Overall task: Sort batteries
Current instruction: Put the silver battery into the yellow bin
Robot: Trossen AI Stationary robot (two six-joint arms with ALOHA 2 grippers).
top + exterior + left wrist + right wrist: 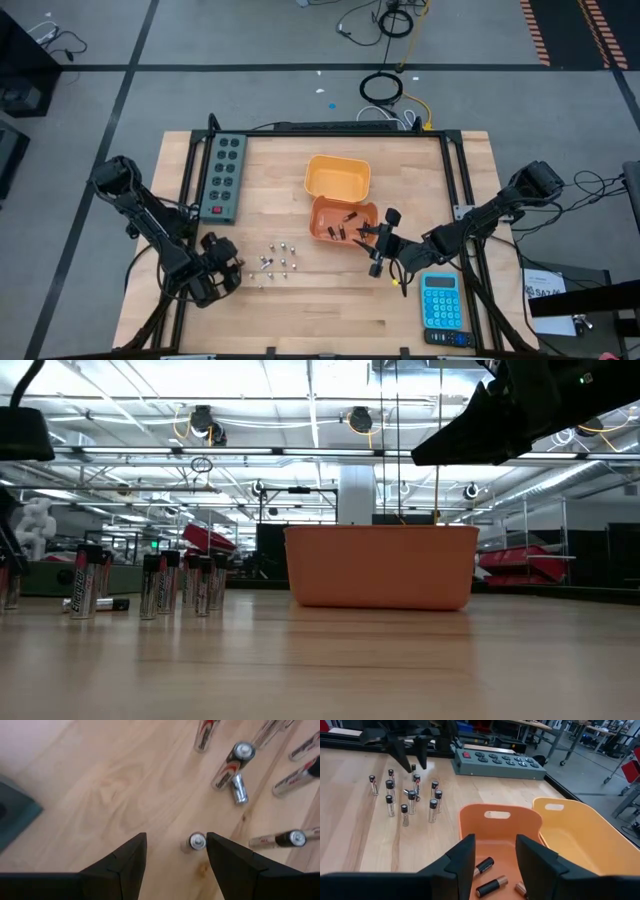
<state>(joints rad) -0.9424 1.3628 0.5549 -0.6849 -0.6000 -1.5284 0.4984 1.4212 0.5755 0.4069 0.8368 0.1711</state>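
Note:
The left wrist view shows my left gripper's fingers beside the upright battery's top end, so closing now would catch the battery and my left gripper closes next.
Several small batteries (275,260) stand upright on the wooden table (330,300), silvery with dark ends; in the low view they form a group (160,582), with one lying flat (100,603). My left gripper (225,262) is open beside their left side and tilted down. One upright battery (196,841) stands between its fingers (176,837), near one of them, with a small gap showing. My right gripper (495,840) hangs open over the near end of the darker orange bin (343,218), which holds dark batteries (484,865).
A lighter orange bin (338,177) touches the darker one on its far side. A grey power strip (224,177) lies along the table's left side. A blue calculator (442,300) lies near the front right corner. Bare wood stretches along the near edge.

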